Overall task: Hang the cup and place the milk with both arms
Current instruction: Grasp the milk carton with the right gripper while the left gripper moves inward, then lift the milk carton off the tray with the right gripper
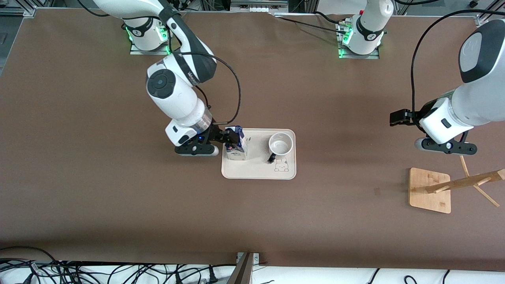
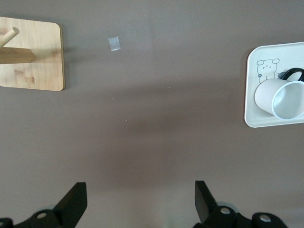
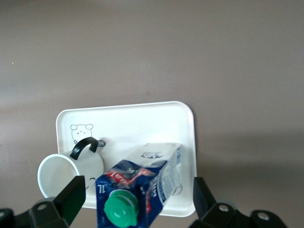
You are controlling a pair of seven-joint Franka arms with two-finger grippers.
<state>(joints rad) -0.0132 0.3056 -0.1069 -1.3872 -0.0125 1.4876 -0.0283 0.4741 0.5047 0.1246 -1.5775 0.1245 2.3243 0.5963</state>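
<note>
Next, my right gripper grips the carton by its blue top [image 3: 141,195] beside the green cap [image 3: 121,208] to place the milk.
The milk [image 1: 237,144], a blue and white carton with a green cap, stands upright on a cream tray [image 1: 256,167] at the tray's end toward the right arm. My right gripper [image 1: 231,139] is open, its fingers on either side of the carton's top with gaps; the right wrist view shows the milk [image 3: 142,183] between the fingers [image 3: 71,198]. The cup [image 1: 281,145], white with a black handle, stands upright on the same tray, beside the milk. My left gripper [image 1: 399,117] is open and empty, above bare table toward the left arm's end; its view shows the cup [image 2: 280,97].
A wooden cup rack [image 1: 430,190] with a square base and a pegged post stands toward the left arm's end, nearer to the front camera than the left gripper. It also shows in the left wrist view [image 2: 31,54]. A small tape scrap [image 2: 114,43] lies on the table.
</note>
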